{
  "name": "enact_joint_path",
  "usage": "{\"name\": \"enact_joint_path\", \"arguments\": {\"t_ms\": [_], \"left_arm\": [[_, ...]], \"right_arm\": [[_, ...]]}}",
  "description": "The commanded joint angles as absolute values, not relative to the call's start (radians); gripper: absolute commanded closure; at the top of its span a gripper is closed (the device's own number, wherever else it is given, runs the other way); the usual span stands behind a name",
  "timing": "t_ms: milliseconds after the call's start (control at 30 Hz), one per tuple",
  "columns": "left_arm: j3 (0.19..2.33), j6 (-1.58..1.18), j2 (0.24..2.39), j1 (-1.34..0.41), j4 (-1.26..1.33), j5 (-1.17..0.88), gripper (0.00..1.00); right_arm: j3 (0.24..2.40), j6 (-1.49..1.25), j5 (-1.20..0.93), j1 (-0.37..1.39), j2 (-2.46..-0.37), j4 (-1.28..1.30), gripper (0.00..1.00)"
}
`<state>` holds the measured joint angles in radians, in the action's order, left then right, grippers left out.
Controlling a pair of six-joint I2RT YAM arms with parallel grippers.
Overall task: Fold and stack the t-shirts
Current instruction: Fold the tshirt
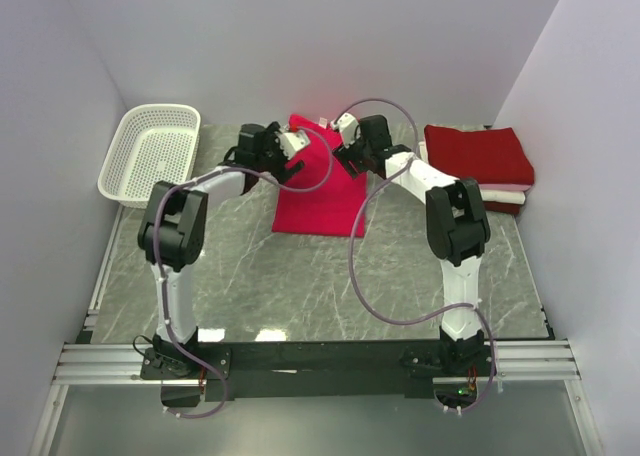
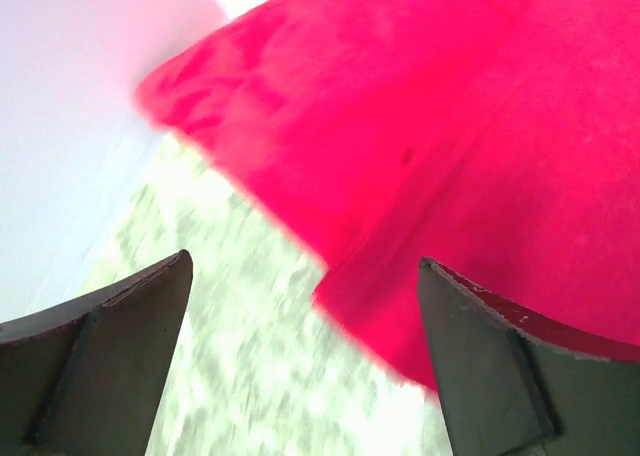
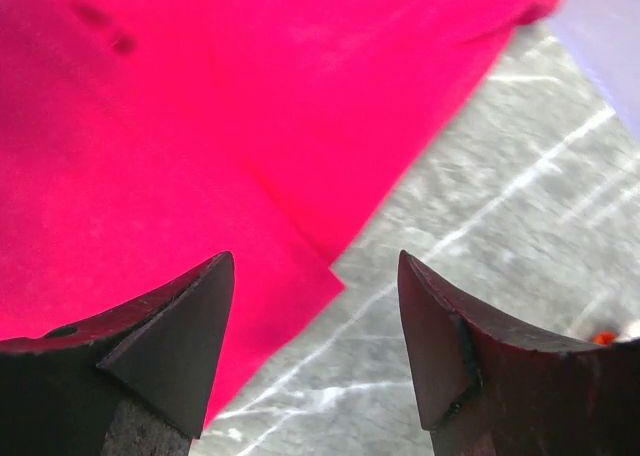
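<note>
Next, my left gripper should grab the pinkish-red t-shirt by its corner (image 2: 336, 292) at the t-shirt's end closest to me, opposite my right gripper, to draw and fold the t-shirt evenly.
The bright pinkish-red t-shirt (image 1: 322, 194) lies folded into a long rectangle in the middle of the marble table. My two grippers hang over its far end. The left gripper (image 1: 302, 147) (image 2: 305, 258) is open above the shirt's (image 2: 450, 126) left edge, with cloth and bare marble showing between its fingers. The right gripper (image 1: 341, 139) (image 3: 315, 256) is open too, over a corner of the shirt (image 3: 200, 126), and holds nothing. At the right, a folded crimson t-shirt (image 1: 478, 153) rests on a folded pink one.
A white plastic lattice basket (image 1: 150, 152) stands at the back left corner. White walls close in the table (image 1: 300, 286) at the back and on both sides. The arms' cables loop over the table in front of the red shirt.
</note>
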<state>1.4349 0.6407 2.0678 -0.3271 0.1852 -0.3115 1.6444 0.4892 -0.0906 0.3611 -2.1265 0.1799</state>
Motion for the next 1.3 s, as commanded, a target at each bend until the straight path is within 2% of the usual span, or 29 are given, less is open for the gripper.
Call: {"name": "enact_joint_path", "arguments": {"t_ms": [0, 67, 100, 133, 167, 200, 233, 333, 400, 533, 667, 900, 1000, 1133, 1267], "left_arm": [[1.352, 0.537, 1.838, -0.272, 0.354, -0.323, 0.01], [1.290, 0.604, 1.764, -0.261, 0.310, -0.383, 0.00], [1.276, 0.705, 1.703, -0.261, 0.194, -0.444, 0.01], [1.260, 0.762, 1.674, -0.262, 0.137, -0.484, 0.01], [1.185, 0.814, 1.605, -0.270, 0.103, -0.530, 0.01], [1.139, 0.889, 1.576, -0.281, 0.075, -0.532, 0.01], [1.105, 0.935, 1.553, -0.299, 0.025, -0.525, 0.01], [0.952, 1.054, 1.513, -0.392, -0.067, -0.465, 0.06], [0.876, 1.058, 1.490, -0.408, -0.019, -0.453, 0.07], [0.806, 1.060, 1.528, -0.419, 0.033, -0.449, 0.12], [0.854, 1.066, 1.623, -0.420, 0.003, -0.454, 0.14], [0.933, 1.066, 1.752, -0.420, 0.008, -0.400, 0.21], [0.922, 1.057, 1.776, -0.420, 0.047, -0.365, 0.28], [0.907, 1.037, 1.796, -0.420, 0.078, -0.345, 0.46], [0.900, 1.023, 1.810, -0.413, 0.094, -0.359, 0.48]], "right_arm": [[1.628, 0.426, -0.116, 0.325, -2.004, 0.127, 0.27], [1.599, 0.477, -0.238, 0.315, -1.953, 0.172, 0.26], [1.576, 0.606, -0.332, 0.304, -1.900, 0.287, 0.25], [1.559, 0.694, -0.511, 0.304, -1.872, 0.357, 0.24], [1.510, 0.904, -0.581, 0.302, -1.843, 0.424, 0.24], [1.478, 1.014, -0.638, 0.310, -1.788, 0.563, 0.23], [1.435, 1.093, -0.691, 0.319, -1.758, 0.595, 0.23], [1.246, 1.212, -0.606, 0.388, -1.660, 0.545, 0.22], [1.128, 1.207, -0.540, 0.428, -1.619, 0.446, 0.22], [1.008, 1.166, -0.428, 0.486, -1.591, 0.293, 0.22], [0.916, 1.167, -0.359, 0.503, -1.575, 0.171, 0.22], [0.910, 1.172, -0.305, 0.515, -1.620, 0.112, 0.24], [0.910, 1.164, -0.270, 0.534, -1.646, 0.078, 0.27], [0.914, 1.163, -0.249, 0.552, -1.674, 0.058, 0.29], [0.914, 1.164, -0.206, 0.566, -1.703, 0.043, 0.31]]}}
